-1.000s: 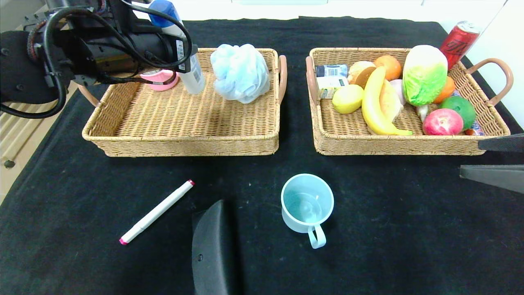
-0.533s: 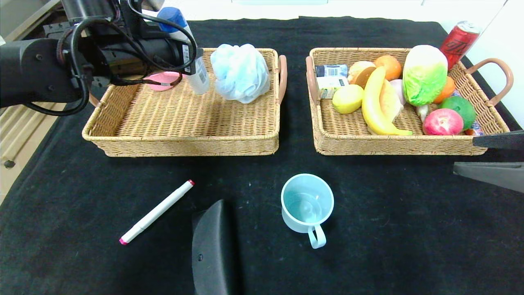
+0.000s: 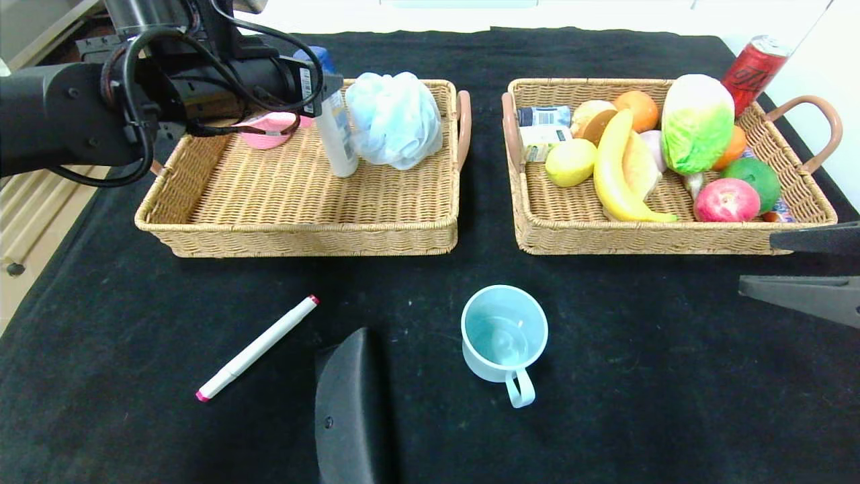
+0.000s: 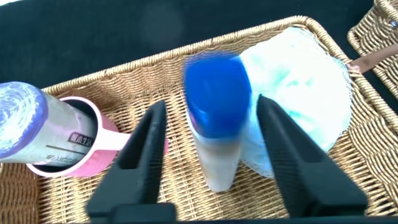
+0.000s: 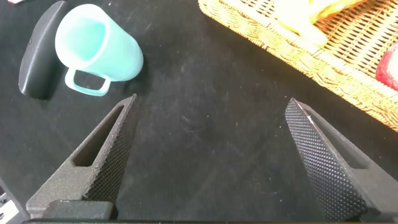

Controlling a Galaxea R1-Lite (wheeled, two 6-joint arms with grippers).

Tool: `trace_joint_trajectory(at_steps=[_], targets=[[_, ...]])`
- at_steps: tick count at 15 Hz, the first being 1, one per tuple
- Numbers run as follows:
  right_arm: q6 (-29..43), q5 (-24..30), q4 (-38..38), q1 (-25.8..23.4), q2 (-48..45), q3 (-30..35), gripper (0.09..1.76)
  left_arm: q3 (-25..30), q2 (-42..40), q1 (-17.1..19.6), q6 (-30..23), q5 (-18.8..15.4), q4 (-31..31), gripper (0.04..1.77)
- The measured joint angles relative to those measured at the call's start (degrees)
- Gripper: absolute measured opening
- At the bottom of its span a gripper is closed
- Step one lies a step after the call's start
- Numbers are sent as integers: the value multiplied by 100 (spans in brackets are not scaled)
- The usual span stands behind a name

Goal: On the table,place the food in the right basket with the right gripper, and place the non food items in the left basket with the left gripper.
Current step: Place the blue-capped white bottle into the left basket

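The light blue mug has a wide round body (image 3: 484, 367) and an open, empty opening, so the left gripper needs to grab it by its thin rim (image 3: 465, 323) next.
My left gripper (image 3: 316, 84) hangs open over the back of the left basket (image 3: 302, 228). A clear bottle with a blue cap (image 3: 336, 138) stands in that basket against the light blue bath pouf (image 3: 393, 117). In the left wrist view the bottle (image 4: 217, 124) sits between my spread fingers (image 4: 146, 155) with a gap on each side. A white marker with pink ends (image 3: 259, 346) and a light blue mug (image 3: 504, 336) lie on the black cloth in front. My right gripper (image 3: 759, 262) is open and empty at the right edge, in front of the right basket (image 3: 658, 235).
A pink cup (image 3: 269, 128) lies at the back of the left basket. The right basket holds a banana (image 3: 615, 175), cabbage, apple and several other foods. A red can (image 3: 752, 67) stands in its back right corner. A dark curved object (image 3: 353, 403) lies near the front.
The left gripper moved right over the basket and lowered the bottle. The bottle has left the fingers and now stands on the basket floor beside the pouf. The right arm barely moved.
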Motion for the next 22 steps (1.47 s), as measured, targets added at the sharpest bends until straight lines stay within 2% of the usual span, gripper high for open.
trace_joint_trajectory(at_steps=[6,9,14,18,22], targets=[[2,-5,-4,1,-18,-6,171,-17,-52,-16,6,72,65,144],[2,-2,-2,1,-11,-9,171,24,-256,-35,22,96,152,152],[2,-7,-2,1,0,-17,171,61,-837,-157,4,240,731,161],[2,-11,-4,1,9,-17,171,69,-1353,-667,34,783,1496,165],[2,-18,-2,1,11,-26,171,69,-1740,-1179,-44,1320,2571,168]])
